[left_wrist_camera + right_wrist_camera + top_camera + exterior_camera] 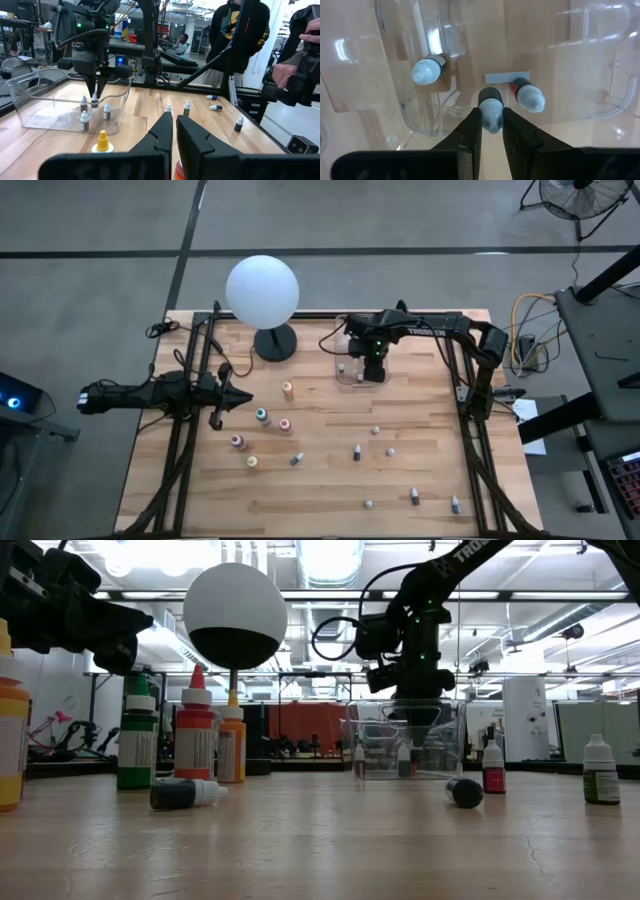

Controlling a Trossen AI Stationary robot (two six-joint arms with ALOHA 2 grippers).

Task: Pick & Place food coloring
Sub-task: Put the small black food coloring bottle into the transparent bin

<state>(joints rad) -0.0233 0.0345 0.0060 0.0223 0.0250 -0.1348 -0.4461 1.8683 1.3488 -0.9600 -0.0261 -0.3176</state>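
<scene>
My right gripper opens now, since in the right wrist view the held bottle sits low on the bottom of the bin beside another bottle.
My right gripper reaches down into the clear plastic bin at the table's far side, shut on a small dark bottle with a white cap. Other small bottles stand upright on the bin's floor. Larger coloured bottles and small dark ones are scattered on the wooden table, some upright, some on their sides. My left gripper hovers shut near the table's left side, beside the orange bottle, holding nothing. My right gripper pinches the small bottle by its white dropper cap between the two fingertips. The fingers come from above, pointing down into the bin. The bottle hangs upright below them, low in the bin; whether its base rests on the floor I cannot tell.
A white globe lamp stands on a dark base at the far edge, left of the bin. People stand beyond the table's right side. Bare wood lies along the near edge between the scattered bottles.
</scene>
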